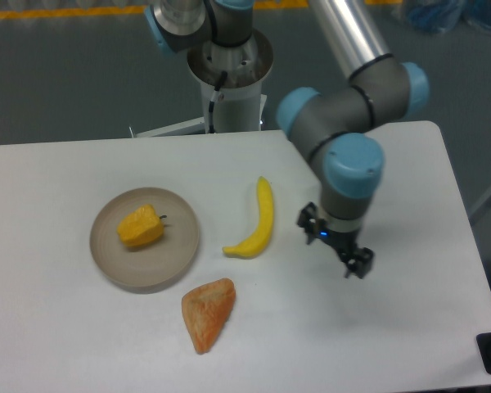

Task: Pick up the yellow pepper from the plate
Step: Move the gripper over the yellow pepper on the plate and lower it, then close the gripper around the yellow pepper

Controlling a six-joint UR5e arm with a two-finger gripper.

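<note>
My gripper takes hold of the yellow pepper's lumpy body (140, 227) next, to lift the pepper from the plate.
The yellow pepper (140, 227), lumpy and yellow-orange with a small dark stem on its right, lies on the round tan plate (177, 257) at the left of the table. My gripper (335, 245) hangs over the table far to the right of the plate, beyond the banana. Its two dark fingers stand apart with nothing between them, so it is open.
A long yellow banana (259, 219) lies between the plate and the gripper. An orange-red wedge (208, 312) rests just below and right of the plate. The robot's base column (229, 74) stands behind the table's far edge. The table's right edge is near the arm.
</note>
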